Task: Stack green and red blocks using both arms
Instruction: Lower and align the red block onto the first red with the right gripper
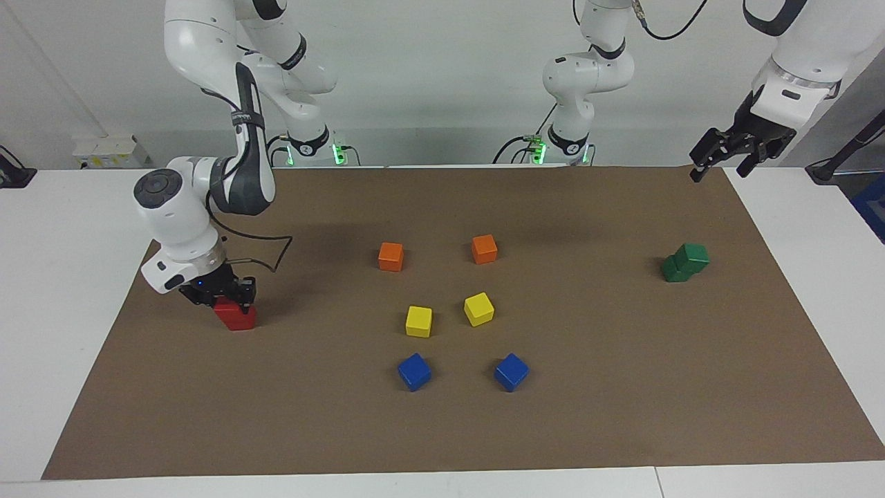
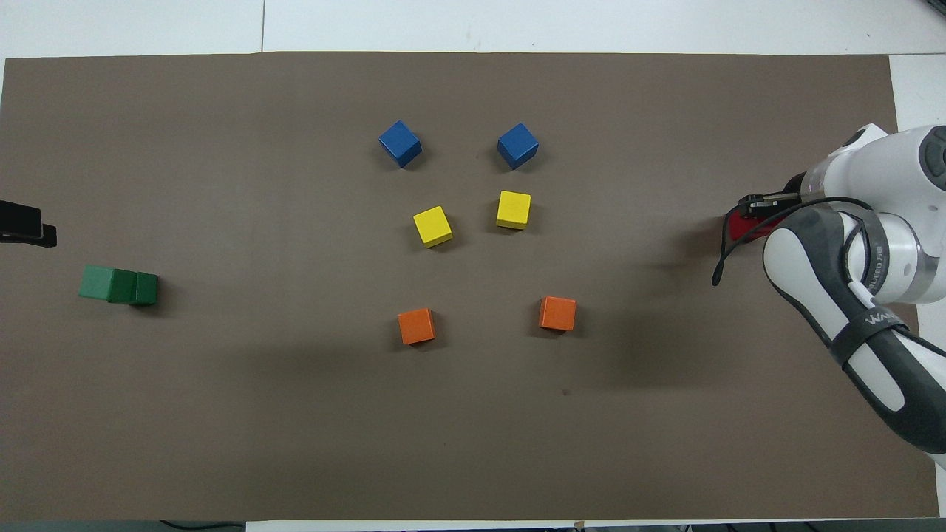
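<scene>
My right gripper should open now and release the red block, because the red block [image 2: 750,238] is resting on top of the first red block.
Two dark green blocks [image 1: 684,263] stand stacked, the top one skewed, toward the left arm's end of the mat; they also show in the overhead view [image 2: 118,286]. My left gripper [image 1: 726,162] hangs open and empty in the air over the middle of the mat's edge at the left arm's end; its tip shows in the overhead view [image 2: 22,225]. My right gripper [image 1: 227,294] is low at the right arm's end of the mat, fingers closed around a red block [image 1: 236,317]. That red patch [image 2: 739,227] is mostly hidden under the right gripper [image 2: 761,203] from overhead. I cannot tell the second red block apart.
In the mat's middle stand two orange cubes [image 1: 390,256] [image 1: 484,249], two yellow cubes [image 1: 418,321] [image 1: 478,308] and two blue cubes [image 1: 414,371] [image 1: 511,371]. The brown mat [image 1: 622,387] lies on a white table.
</scene>
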